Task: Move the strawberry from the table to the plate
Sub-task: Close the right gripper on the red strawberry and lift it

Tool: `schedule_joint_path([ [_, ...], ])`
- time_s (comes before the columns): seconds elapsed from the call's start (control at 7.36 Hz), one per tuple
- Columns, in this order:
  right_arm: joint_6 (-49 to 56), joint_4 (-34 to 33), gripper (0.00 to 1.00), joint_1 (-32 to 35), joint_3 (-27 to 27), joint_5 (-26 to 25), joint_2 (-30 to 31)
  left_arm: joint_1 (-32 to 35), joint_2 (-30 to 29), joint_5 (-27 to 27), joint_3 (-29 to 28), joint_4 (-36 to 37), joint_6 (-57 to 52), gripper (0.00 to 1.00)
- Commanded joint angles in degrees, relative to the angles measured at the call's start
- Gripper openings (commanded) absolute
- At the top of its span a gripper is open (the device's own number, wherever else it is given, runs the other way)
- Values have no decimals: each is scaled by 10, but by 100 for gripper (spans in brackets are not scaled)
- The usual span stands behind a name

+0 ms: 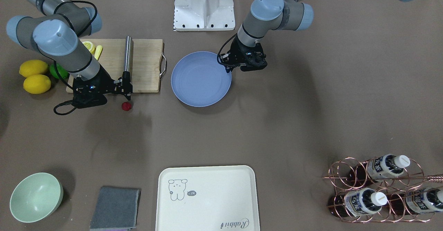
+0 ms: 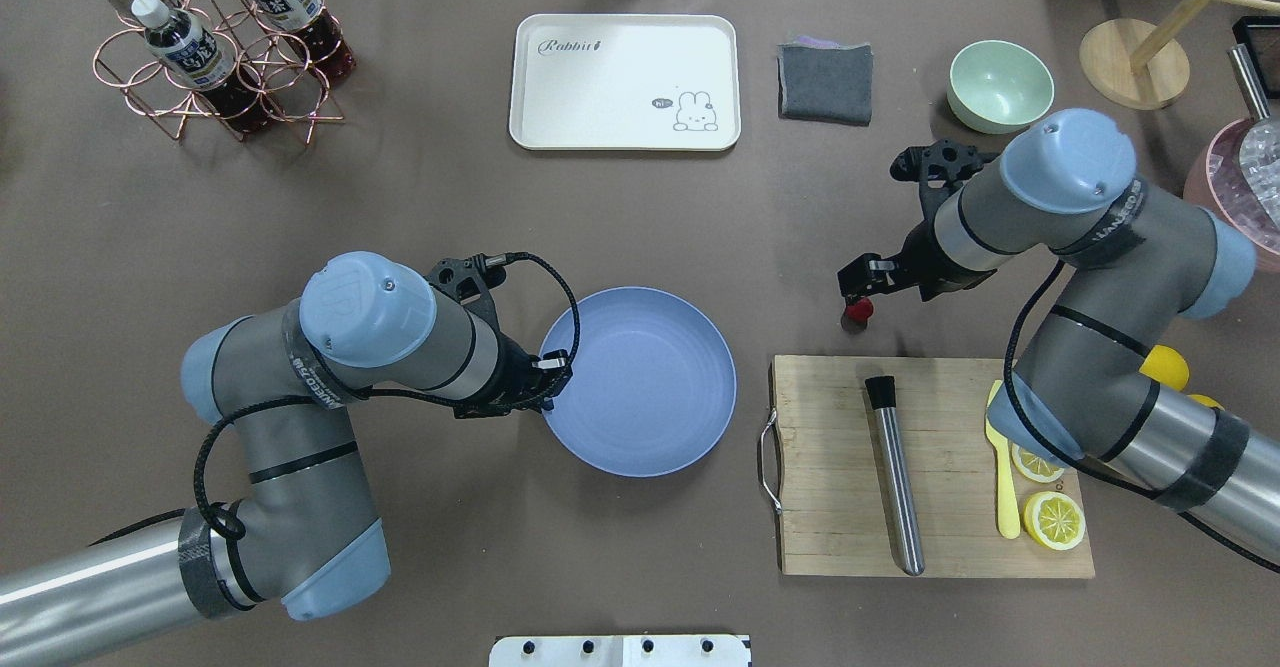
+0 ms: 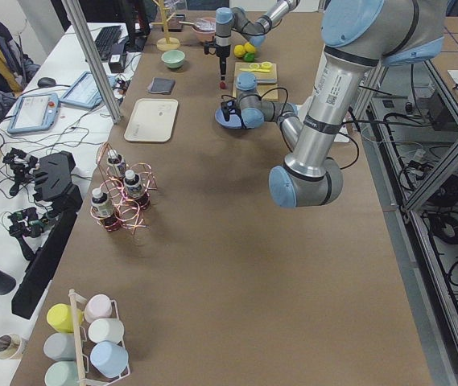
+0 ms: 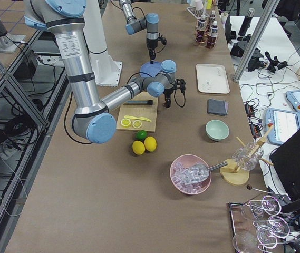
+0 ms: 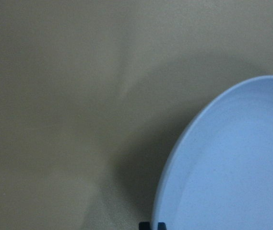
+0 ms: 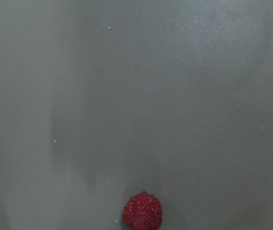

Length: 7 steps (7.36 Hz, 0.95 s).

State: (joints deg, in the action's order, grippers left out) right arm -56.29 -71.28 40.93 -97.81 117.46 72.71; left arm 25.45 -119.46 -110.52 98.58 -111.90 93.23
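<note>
My right gripper grabs the strawberry by its round red body (image 1: 126, 106) next, to set the strawberry on the blue-grey plate (image 1: 201, 80).
The strawberry (image 1: 126, 106) is a small dark-red berry lying on the brown-grey table (image 1: 277, 127), just off the cutting board's corner. My right gripper (image 1: 125, 89) hangs right over it, jaws open and holding nothing; the right wrist view shows the strawberry (image 6: 143, 211) at its bottom edge with no fingertips around it. From overhead the strawberry (image 2: 857, 310) sits directly under the right gripper (image 2: 860, 289). The blue-grey plate (image 2: 640, 392) lies mid-table with nothing in it. My left gripper (image 2: 556, 368) is closed on the plate's (image 5: 232, 163) left rim.
A wooden cutting board (image 2: 830, 507) with a steel rod (image 2: 893, 472), lemon slices (image 2: 1050, 517) and a yellow tool lies beside the plate. Whole lemons (image 1: 34, 77) and a lime sit beyond it. A cream tray (image 2: 626, 82), grey cloth (image 2: 824, 82), mint bowl (image 2: 1000, 85) and bottle rack (image 2: 215, 42) line the far edge.
</note>
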Motion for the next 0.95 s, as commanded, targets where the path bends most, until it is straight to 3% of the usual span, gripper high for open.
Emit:
schedule_joint_path([
  [0.0, -1, 0, 98, -18, 20, -14, -9, -1, -1, 2, 2, 0, 5, 97],
  [0.27, -9, 0, 72, -23, 24, -14, -9, 2, -1, 2, 7, 0, 24, 97],
  [0.54, -9, -1, 38, -23, 24, -13, -12, 3, 2, 3, 11, 0, 28, 97],
  [0.68, -8, -6, 1, -21, 24, -12, -19, 2, 4, 10, 13, 0, 28, 97],
  [0.81, -1, -7, 0, -11, 24, -6, -20, 2, 5, 10, 14, 0, 28, 97],
])
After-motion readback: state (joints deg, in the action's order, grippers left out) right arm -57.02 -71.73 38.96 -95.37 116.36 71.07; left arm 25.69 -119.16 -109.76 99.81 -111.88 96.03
